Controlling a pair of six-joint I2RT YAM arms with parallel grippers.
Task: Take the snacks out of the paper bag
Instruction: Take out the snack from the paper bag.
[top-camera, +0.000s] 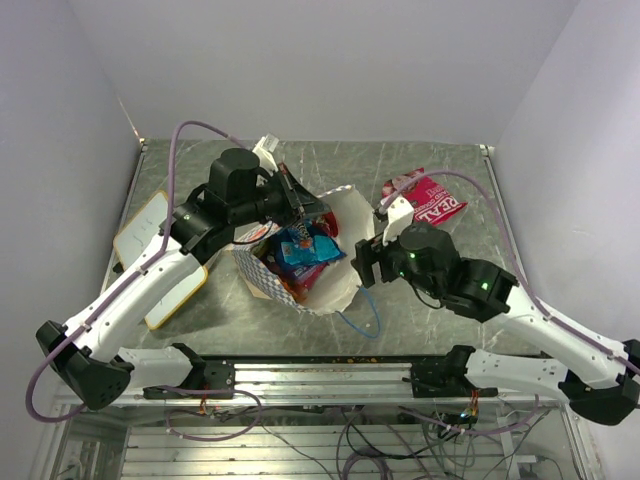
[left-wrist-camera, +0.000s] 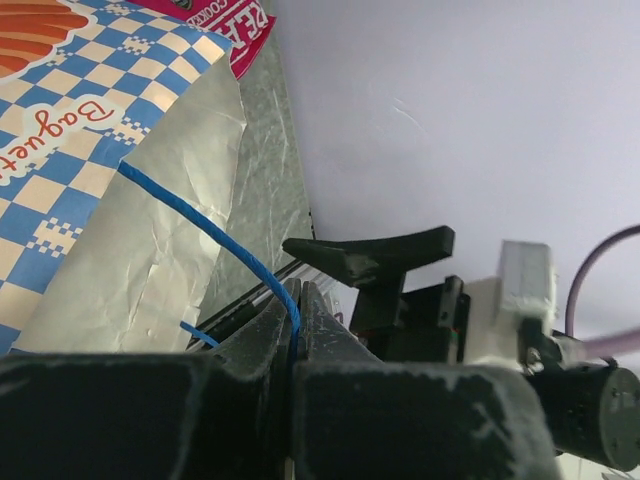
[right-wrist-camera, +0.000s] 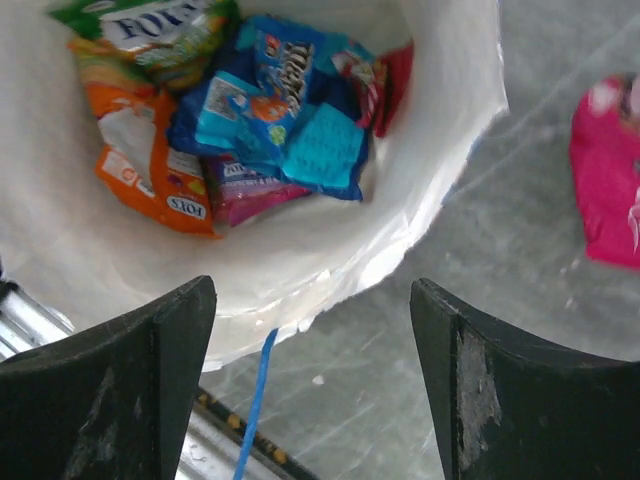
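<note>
The blue packet will come out of the paper bag next: my right gripper will grab the packet by its edge (top-camera: 337, 255) (right-wrist-camera: 338, 180) to lift it out.
The paper bag (top-camera: 340, 275) lies open in the middle of the table, mouth towards the right arm. My left gripper (top-camera: 300, 205) is shut on its blue cord handle (left-wrist-camera: 215, 235) and holds the far rim up. Inside lie several snacks: blue (right-wrist-camera: 285, 120), orange (right-wrist-camera: 140, 160), green (right-wrist-camera: 150, 30) and purple (right-wrist-camera: 245, 190) packets. The blue packet also shows from above (top-camera: 305, 247). A pink "REAL" packet (top-camera: 432, 205) lies on the table right of the bag; its edge shows in the right wrist view (right-wrist-camera: 605, 180). My right gripper (top-camera: 365, 268) is open and empty at the bag's mouth.
A yellow-edged whiteboard (top-camera: 150, 250) lies at the left under the left arm. The bag's other blue handle (top-camera: 365, 318) trails on the table near the front rail (top-camera: 320, 375). White walls close in at the back and sides.
</note>
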